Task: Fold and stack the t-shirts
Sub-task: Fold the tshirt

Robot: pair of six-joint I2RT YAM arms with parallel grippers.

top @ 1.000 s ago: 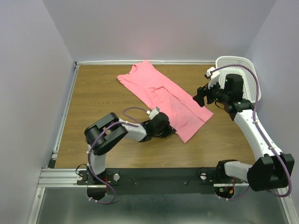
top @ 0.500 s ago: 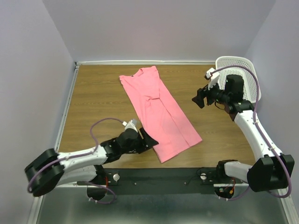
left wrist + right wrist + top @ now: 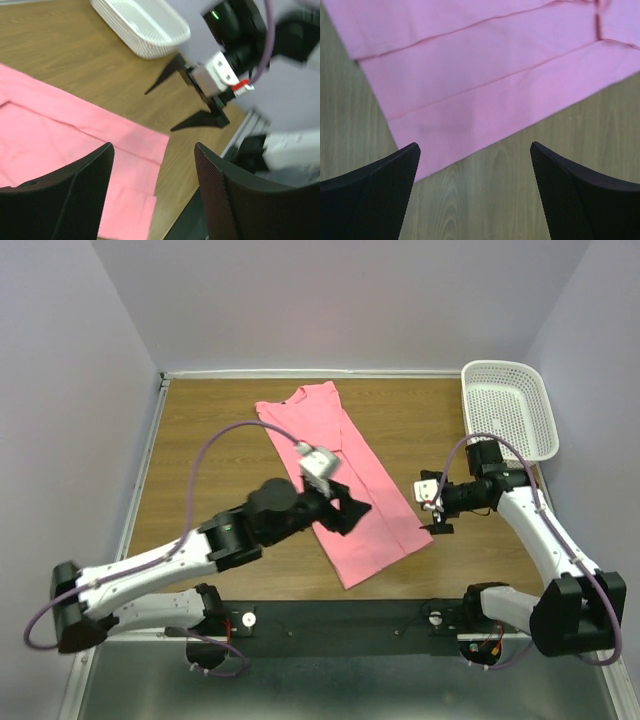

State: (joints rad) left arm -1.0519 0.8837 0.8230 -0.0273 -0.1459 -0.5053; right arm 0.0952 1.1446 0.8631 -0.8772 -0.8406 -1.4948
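The t-shirt's near-end corner (image 3: 428, 541) (image 3: 421, 173) is beside my right gripper. My right gripper should grab it next to fold the t-shirt and leave that end's other corner for my left gripper.
One salmon-pink t-shirt (image 3: 383, 508) lies flat on the wooden table as a long folded strip, running from the back centre to the near right. My left gripper (image 3: 352, 512) hovers open over the shirt's middle, holding nothing. My right gripper (image 3: 431, 503) stands open just off the shirt's near right corner, over bare wood. In the left wrist view the t-shirt (image 3: 60, 125) fills the left and the right gripper (image 3: 200, 95) faces me. In the right wrist view the t-shirt's (image 3: 480, 70) folded edge lies just beyond my open right gripper (image 3: 475, 147).
A white perforated basket (image 3: 505, 367) stands at the back right corner of the table, also visible as the basket (image 3: 145, 30) in the left wrist view. Purple walls close in the table on three sides. A black rail runs along the near edge.
The left gripper pulled the shirt's near end toward the front, let go, opened and rose over the shirt's middle. The right arm swung down from the basket to the shirt's near right corner.
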